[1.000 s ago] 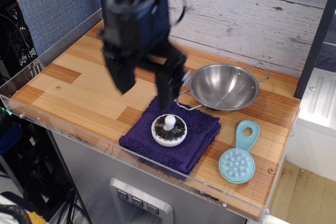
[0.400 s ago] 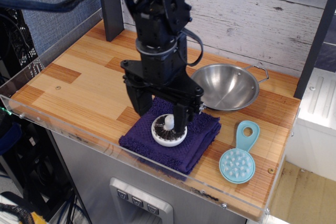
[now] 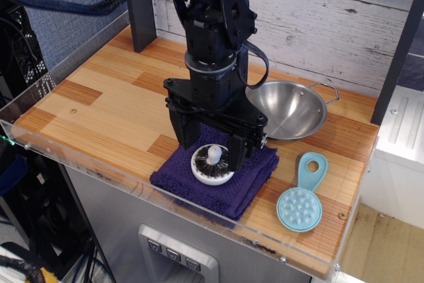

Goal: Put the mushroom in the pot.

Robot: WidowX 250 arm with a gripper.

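Note:
My gripper grabs the mushroom by its stem knob [image 3: 214,154] next, to put the white mushroom in the pot [image 3: 286,109].
The mushroom [image 3: 212,164] is a round white cap, upturned, with dark gills and a white stem knob. It lies on a purple cloth [image 3: 215,177] near the table's front. My black gripper [image 3: 211,150] hangs straight down over it, open, with one finger on each side of the cap. The fingers are apart from the cap's stem; contact with the rim cannot be told. The pot [image 3: 286,109], a shallow shiny steel bowl with wire loop handles, sits empty behind and to the right of the cloth.
A light-blue round scrubber with a handle [image 3: 301,198] lies at the front right. A clear acrylic rim [image 3: 119,180] runs along the table's front edge. A dark post [image 3: 140,21] and a grey plank wall stand at the back.
The arm has come down and to the right from above the table's middle. The open fingers now straddle the mushroom. The mushroom, pot and scrubber have not moved.

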